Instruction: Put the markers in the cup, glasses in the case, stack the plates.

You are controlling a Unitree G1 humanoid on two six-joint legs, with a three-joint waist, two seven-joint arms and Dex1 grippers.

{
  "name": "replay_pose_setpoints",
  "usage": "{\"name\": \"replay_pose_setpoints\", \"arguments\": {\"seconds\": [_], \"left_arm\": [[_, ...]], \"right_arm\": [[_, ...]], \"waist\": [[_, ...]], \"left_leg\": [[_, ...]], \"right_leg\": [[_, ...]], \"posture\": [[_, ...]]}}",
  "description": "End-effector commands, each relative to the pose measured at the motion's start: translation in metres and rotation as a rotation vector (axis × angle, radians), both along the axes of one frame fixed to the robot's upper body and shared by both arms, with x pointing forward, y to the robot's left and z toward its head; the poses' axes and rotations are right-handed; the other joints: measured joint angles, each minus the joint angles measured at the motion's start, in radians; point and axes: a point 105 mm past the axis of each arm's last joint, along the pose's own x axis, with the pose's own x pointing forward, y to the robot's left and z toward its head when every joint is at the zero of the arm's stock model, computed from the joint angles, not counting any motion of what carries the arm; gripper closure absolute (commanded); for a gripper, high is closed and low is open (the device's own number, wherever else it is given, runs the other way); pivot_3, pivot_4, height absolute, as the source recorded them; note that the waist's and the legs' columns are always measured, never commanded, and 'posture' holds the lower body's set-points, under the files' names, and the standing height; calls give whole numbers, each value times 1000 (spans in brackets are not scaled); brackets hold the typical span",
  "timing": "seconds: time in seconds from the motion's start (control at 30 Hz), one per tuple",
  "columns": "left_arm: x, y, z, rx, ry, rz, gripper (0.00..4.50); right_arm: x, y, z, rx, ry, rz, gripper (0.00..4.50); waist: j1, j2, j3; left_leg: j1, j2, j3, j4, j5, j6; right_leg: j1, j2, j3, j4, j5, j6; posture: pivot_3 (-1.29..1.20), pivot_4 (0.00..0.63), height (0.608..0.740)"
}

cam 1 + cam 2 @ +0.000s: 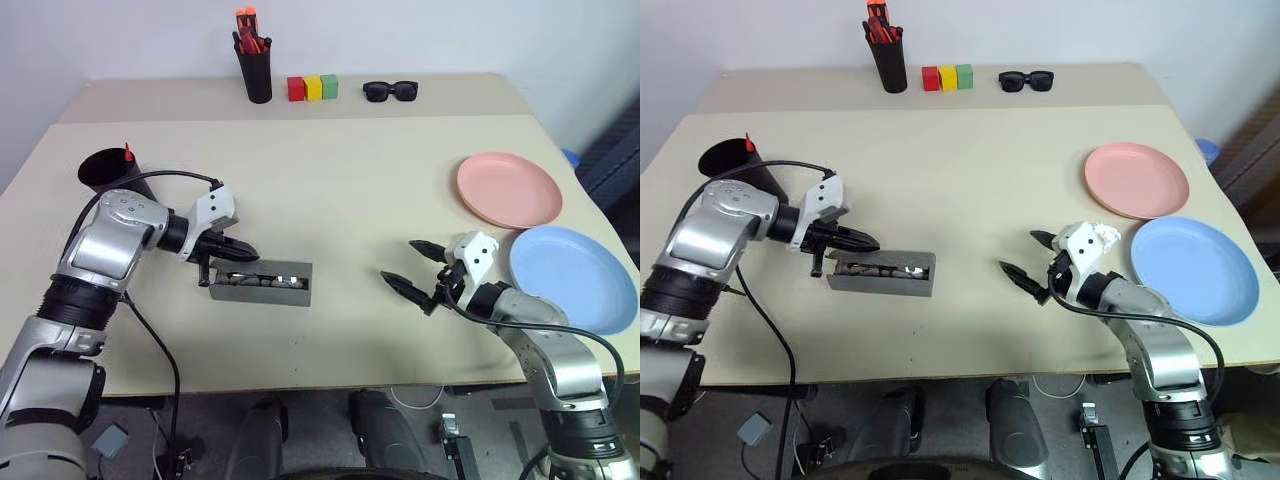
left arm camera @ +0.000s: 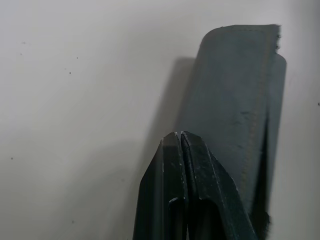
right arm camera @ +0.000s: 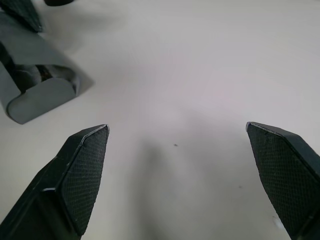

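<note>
The blue plate spreads far wider than my open fingers, so my right gripper should next grab its raised rim to stack it.
The grey case lies in front of me at centre left, open on top, with the dark-framed glasses inside. My left gripper is shut with nothing in it, its tips at the case's far edge; in the left wrist view the closed fingers lie over the grey case. The black cup stands at far left with a red marker tip poking out. My right gripper hangs open and empty, left of the blue plate. The pink plate lies beside it, apart.
At the back stand a black pen holder with orange-red pens, three coloured blocks and black sunglasses. The table's front edge runs close under both arms. The blue plate nears the right edge.
</note>
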Motion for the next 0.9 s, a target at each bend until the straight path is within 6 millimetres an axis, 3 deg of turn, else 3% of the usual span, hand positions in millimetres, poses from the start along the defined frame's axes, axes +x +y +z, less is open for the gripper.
{"name": "replay_pose_setpoints", "arguments": {"seconds": [0.03, 0.27, 0.37, 0.47, 0.63, 0.73, 0.83, 0.9], "left_arm": [[-6, 0, -1, 38, -60, -8, 4480], [-14, -2, -9, 48, -120, 2, 4480], [11, -11, 23, -105, -295, 89, 4480], [33, -25, 83, -422, -546, 180, 4480], [40, -54, 130, -666, -617, 221, 4480], [31, -87, 131, -774, -529, 136, 4480], [19, -119, 107, -770, -426, 9, 4480], [12, -130, 91, -731, -387, -60, 4480]], "right_arm": [[2, -4, 8, 6, -34, -16, 0], [6, -5, 8, 16, -38, -32, 0], [11, -13, 12, 23, -54, -82, 0], [17, -29, 21, 38, -86, -168, 0], [19, -56, 29, 6, -118, -301, 0], [16, -69, 31, 2, -113, -357, 0], [13, -88, 31, -28, -97, -452, 0], [11, -97, 29, -42, -83, -494, 0]], "waist": [[1, 0, 0], [1, 0, 0], [6, 0, 0], [26, -2, 1], [30, -1, 0], [29, -1, 0], [28, 0, 0], [22, 0, 0]], "left_leg": [[0, 0, 0, 0, 0, 0], [3, 0, 1, -1, 0, 0], [4, 0, 1, -1, 0, 0], [3, 0, 1, 2, 0, 0], [1, -1, 0, 2, 0, 0], [2, -2, 0, 1, 0, 0], [2, -2, 0, 1, 0, 0], [3, -2, 0, 1, 0, 0]], "right_leg": [[0, 0, 0, 0, 0, 0], [2, 0, 0, 0, 0, 0], [3, 0, 0, 0, 0, 0], [4, 0, 0, -1, 0, 0], [4, -2, 0, -1, 1, 1], [4, -3, 0, -1, 1, 2], [4, -2, 0, -1, 1, 2], [4, -2, 0, -1, 1, 2]], "posture": [[0, 150, 740], [0, 150, 740], [0, 150, 740], [0, 150, 740], [0, 150, 740], [0, 150, 740], [0, 150, 740], [0, 150, 740]]}}
